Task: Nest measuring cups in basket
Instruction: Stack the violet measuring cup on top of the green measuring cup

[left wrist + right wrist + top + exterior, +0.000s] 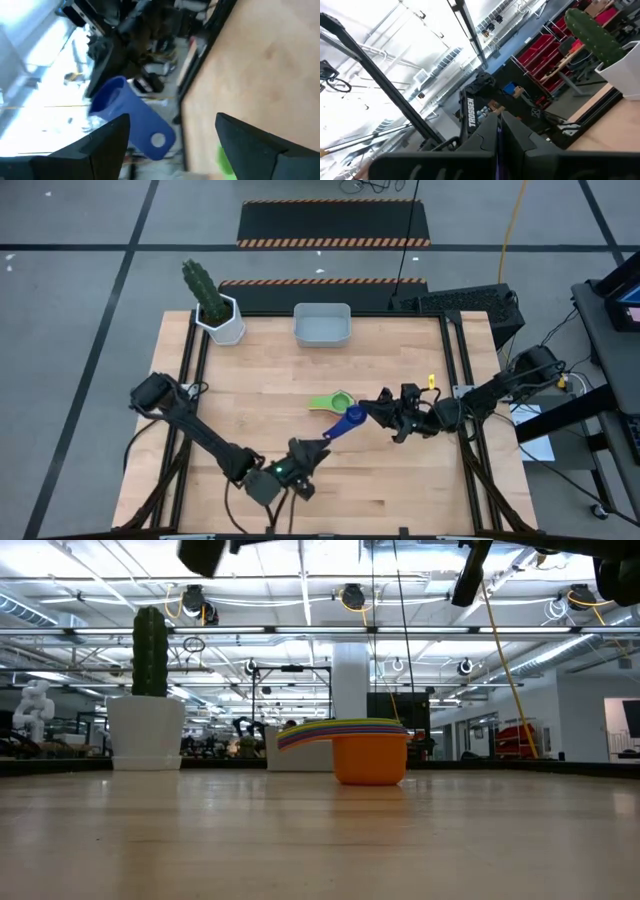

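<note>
I will nest the dark blue measuring cup in the green cup (pixel 335 401), so my left gripper will grab it by its handle (pixel 338 429) and leave its bowl free.
A dark blue measuring cup (pixel 350 418) hangs in the air between my two grippers, its handle pointing toward the table's near left. My right gripper (pixel 370 410) is shut on its bowl side. My left gripper (pixel 318 446) is open, and its fingers stand on either side of the handle's free end (pixel 156 140) without visibly touching it. A stack of nested cups (pixel 365 745), orange at the bottom and green (pixel 335 401) on top, rests on the table just beyond them. The pale grey-blue basket (pixel 322 325) stands at the far edge. My right gripper pinches the dark blue cup between its two shut fingers, coming level from the table's right. Only a thin dark blue edge (pixel 497 144) shows between the fingers. The cup is lifted clear of the table, and its handle (pixel 330 432) sticks out away from the gripper.
A white hexagonal pot with a cactus (pixel 222 318) stands at the far left corner, left of the basket. Black rails (pixel 455 370) run along the table's left and right sides. Bare wood lies near the table's front edge (pixel 320 840).
</note>
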Controlling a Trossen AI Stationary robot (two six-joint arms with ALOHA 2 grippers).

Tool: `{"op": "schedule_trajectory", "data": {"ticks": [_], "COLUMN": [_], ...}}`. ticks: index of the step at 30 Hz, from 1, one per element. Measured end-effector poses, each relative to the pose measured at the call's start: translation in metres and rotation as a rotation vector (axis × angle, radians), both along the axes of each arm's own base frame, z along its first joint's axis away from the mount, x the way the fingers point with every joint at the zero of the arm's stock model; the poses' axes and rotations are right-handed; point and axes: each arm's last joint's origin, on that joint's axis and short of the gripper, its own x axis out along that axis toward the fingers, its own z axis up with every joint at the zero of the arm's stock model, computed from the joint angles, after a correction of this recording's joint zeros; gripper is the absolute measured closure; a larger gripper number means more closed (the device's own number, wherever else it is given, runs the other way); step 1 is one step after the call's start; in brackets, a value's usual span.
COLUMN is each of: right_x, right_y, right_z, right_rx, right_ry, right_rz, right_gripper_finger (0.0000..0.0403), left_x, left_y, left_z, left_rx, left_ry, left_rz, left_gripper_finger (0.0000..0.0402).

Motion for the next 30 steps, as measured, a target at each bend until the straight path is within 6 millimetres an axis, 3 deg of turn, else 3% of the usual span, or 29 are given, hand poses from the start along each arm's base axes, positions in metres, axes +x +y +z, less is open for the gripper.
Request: {"op": "schedule_trajectory", "data": {"ticks": [8, 18, 23, 30], "right_x": [-0.001, 0.006, 0.007, 0.001], "right_y": [-0.009, -0.025, -0.033, -0.036], "right_z": [0.002, -0.003, -0.004, -0.013], "right_rx": [0.121, 0.221, 0.263, 0.312], "right_ry": [-0.014, -0.005, -0.025, -0.030], "right_rz": [-0.164, -0.199, -0.211, -0.196], "right_gripper_finger": [0.0403, 0.0403, 0.0403, 0.0403], "left_x": [0.015, 0.035, 0.038, 0.039], "left_y": [0.017, 0.057, 0.066, 0.071], "left_z": [-0.003, 0.000, 0.002, 0.009], "left_rx": [0.235, 0.286, 0.312, 0.336], "left_ry": [0.084, 0.131, 0.149, 0.144], "left_rz": [0.120, 0.231, 0.243, 0.231], "left_gripper_finger": [0.0129, 0.0186, 0.0200, 0.0191]}}
